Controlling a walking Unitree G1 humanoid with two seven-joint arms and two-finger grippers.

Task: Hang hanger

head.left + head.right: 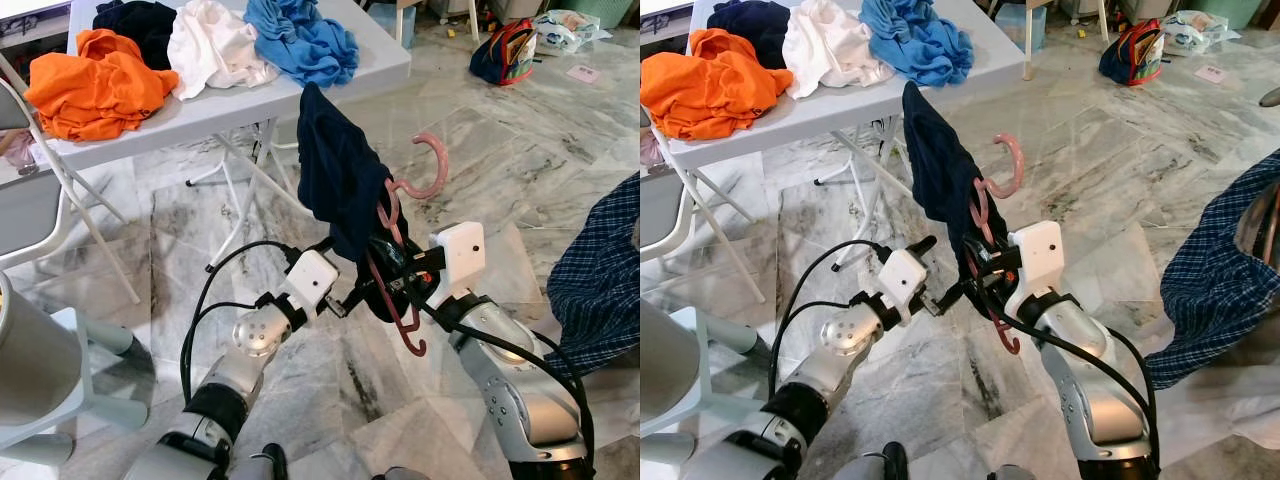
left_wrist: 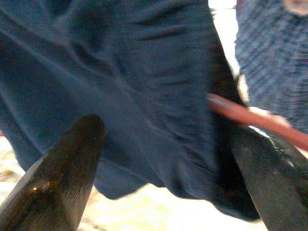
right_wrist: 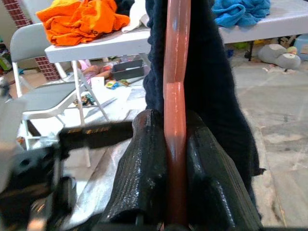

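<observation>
I will next use my left gripper to grip the navy garment by the fold that stands out beside the red bar, because the rest of the cloth (image 1: pixel 335 170) is hanging slack.
A pink-red hanger (image 1: pixel 431 166) carries a dark navy garment (image 1: pixel 335 170) and is held up above the marble floor in front of me. My right gripper (image 3: pixel 175 126) is shut on the hanger's bar (image 3: pixel 176 72), with the garment hanging just behind it. From the left, my left gripper (image 2: pixel 166 131) stands open with its fingers (image 2: pixel 65 175) spread wide against the navy cloth (image 2: pixel 144 86). The hanger's red bar (image 2: pixel 250 118) passes by the other finger. In the head views the left gripper (image 1: pixel 938 272) sits beside the garment's lower edge.
A white folding table (image 1: pixel 330 85) behind holds orange (image 1: pixel 95 85), black, white (image 1: pixel 210 45) and blue (image 1: pixel 300 38) clothes. A folding chair (image 1: pixel 30 200) stands at the left. A blue plaid shirt (image 1: pixel 600 270) hangs at the right, and a bag (image 1: pixel 505 52) lies far back.
</observation>
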